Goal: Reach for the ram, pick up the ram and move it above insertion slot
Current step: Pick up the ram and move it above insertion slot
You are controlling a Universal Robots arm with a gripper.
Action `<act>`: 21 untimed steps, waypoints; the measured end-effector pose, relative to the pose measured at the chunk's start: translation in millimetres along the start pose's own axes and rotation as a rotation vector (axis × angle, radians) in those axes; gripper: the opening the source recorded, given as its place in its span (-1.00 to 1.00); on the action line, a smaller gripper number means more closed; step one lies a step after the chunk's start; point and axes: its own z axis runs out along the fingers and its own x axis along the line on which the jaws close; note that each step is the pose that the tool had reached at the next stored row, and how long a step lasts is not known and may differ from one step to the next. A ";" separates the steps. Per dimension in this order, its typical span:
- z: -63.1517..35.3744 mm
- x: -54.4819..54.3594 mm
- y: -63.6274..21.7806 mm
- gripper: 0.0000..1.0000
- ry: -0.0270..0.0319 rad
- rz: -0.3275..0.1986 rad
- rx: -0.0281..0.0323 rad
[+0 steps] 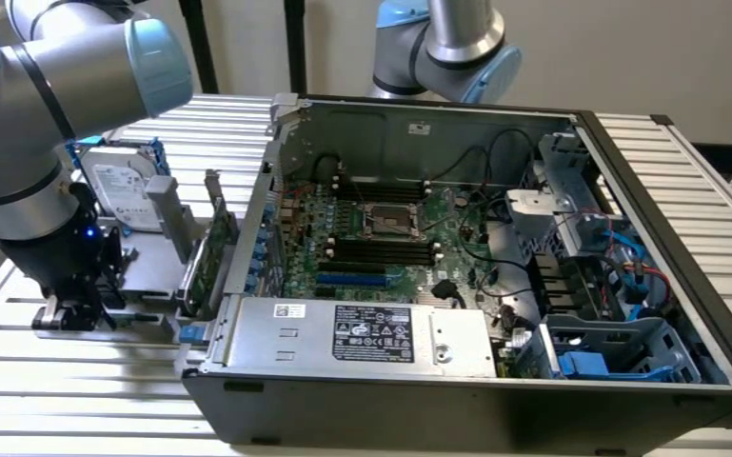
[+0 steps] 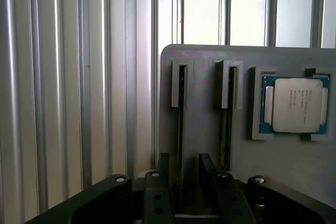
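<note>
The holder's grey post holds the ram's end, so the gripper should next pinch the ram by its bare middle part (image 2: pixel 181 174), where both sides of the ram are free.
The ram (image 2: pixel 181 119) stands on edge in a slot of the grey holder (image 2: pixel 205 77), showing as a long thin dark strip seen from above. My gripper (image 2: pixel 184 174) is open, low over the holder, with one black finger on each side of the ram's near end and a gap to both. In the exterior view my gripper (image 1: pixel 76 307) hangs at the holder (image 1: pixel 149 276) on the exterior view's left of the open computer case (image 1: pixel 467 381). The motherboard's long black memory slots (image 1: pixel 379 249) lie inside the case.
A second slot (image 2: pixel 227 119) runs parallel beside the ram's, and a processor chip (image 2: pixel 296 104) sits in a recess of the holder. A silver hard drive (image 1: pixel 125 186) and a green expansion card (image 1: pixel 220 257) stand between my arm and the case. Another arm (image 1: pixel 455 48) stands behind the case.
</note>
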 end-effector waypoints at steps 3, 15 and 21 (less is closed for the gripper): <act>0.0 0.0 -0.6 -0.27 -0.0006 0.000 -0.0041; -0.1 0.0 -0.8 -0.73 -0.0006 0.000 -0.0082; -0.1 0.0 -0.8 -0.73 -0.0017 0.000 -0.0082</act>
